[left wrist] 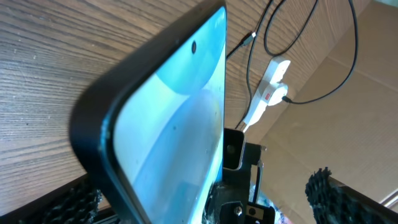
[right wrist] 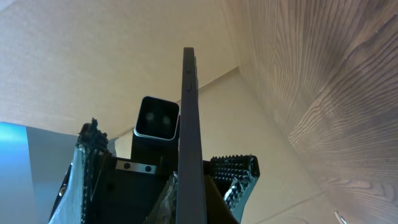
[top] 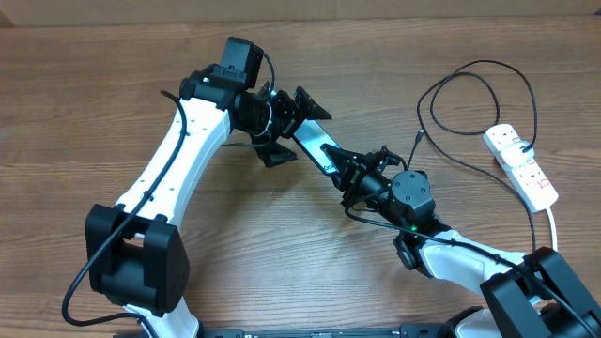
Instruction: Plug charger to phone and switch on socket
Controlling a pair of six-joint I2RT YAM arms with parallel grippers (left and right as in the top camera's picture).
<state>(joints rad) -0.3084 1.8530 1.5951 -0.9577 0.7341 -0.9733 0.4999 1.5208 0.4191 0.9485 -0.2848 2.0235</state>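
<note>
My left gripper should next grab the phone (top: 310, 136) (left wrist: 167, 118) by its long side, with my fingers across the phone's screen and back. The phone's lower end then stays free for the charger to be plugged in.
The phone (top: 315, 147) is held off the table between my two arms. Its light blue screen fills the left wrist view (left wrist: 168, 124), and it shows edge-on in the right wrist view (right wrist: 189, 112). My right gripper (top: 355, 171) is shut on the phone's lower end (right wrist: 189, 202). My left gripper (top: 293, 129) is open, with its fingers spread wide on either side of the phone's upper end (left wrist: 202, 199). The charger's black cable (top: 474, 70) loops on the table. Its free connector (top: 416, 139) lies loose, and its plug (top: 529, 148) sits in the white socket (top: 522, 165).
The socket (left wrist: 272, 78) lies at the far right, away from both grippers, but the charger's connector lies near the right one. The socket's thick white lead (top: 554, 225) runs toward the front edge. A cardboard wall stands behind the table (left wrist: 348, 124).
</note>
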